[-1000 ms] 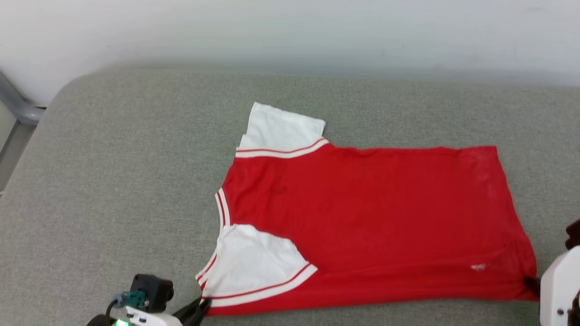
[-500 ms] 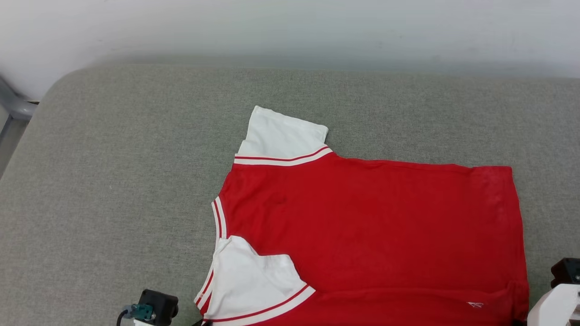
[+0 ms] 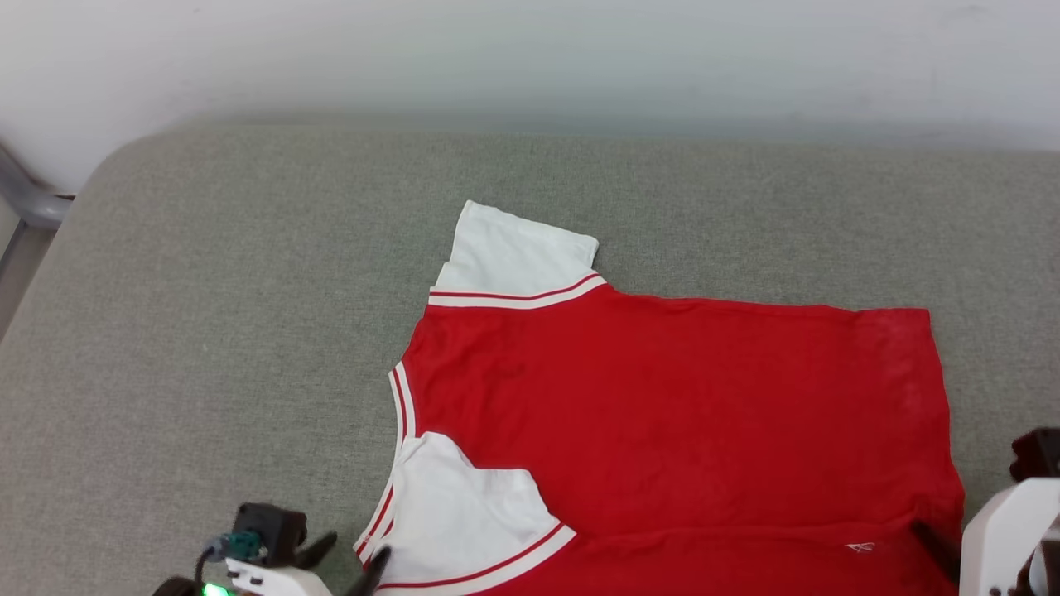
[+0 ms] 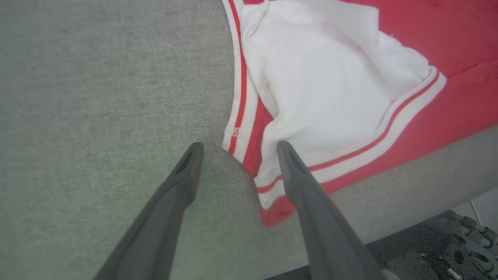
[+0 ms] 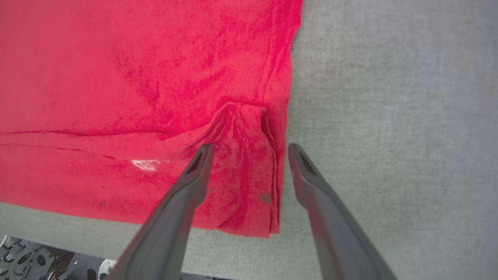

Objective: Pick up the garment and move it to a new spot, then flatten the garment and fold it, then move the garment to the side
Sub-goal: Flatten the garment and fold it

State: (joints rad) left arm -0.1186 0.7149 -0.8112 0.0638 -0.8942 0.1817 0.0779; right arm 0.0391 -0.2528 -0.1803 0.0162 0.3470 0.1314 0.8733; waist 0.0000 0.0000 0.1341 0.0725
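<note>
I will next grab the garment with my right gripper by the far corner at its hem (image 3: 935, 508), because the near side is already folded in while the far side (image 3: 715, 402) still lies spread out.
The garment (image 3: 679, 414) lies flat on the grey cushion (image 3: 207, 290), collar to the left and hem to the right, its plain red side up and the lettering hidden. One white sleeve (image 3: 517, 248) points toward the wall. The other sleeve (image 4: 330, 89) is folded over the red body near the front edge. My left gripper (image 3: 352, 559) is open, its fingers straddling that sleeve's striped corner (image 4: 249, 155). My right gripper (image 5: 249, 151) is open over the puckered hem corner (image 5: 249, 186), one finger above the cloth and one above the bare cushion.
A white wall (image 3: 530, 50) runs behind the cushion. A grey metal bar (image 3: 25, 199) stands past its left end. The cushion's front edge (image 4: 408, 202) lies just beyond the garment, with dark robot parts (image 4: 459, 241) below. Bare cushion stretches left and behind.
Both grippers, shut on the garment's near corners a second ago, have let go and now stand open. The garment has been drawn a little nearer to me.
</note>
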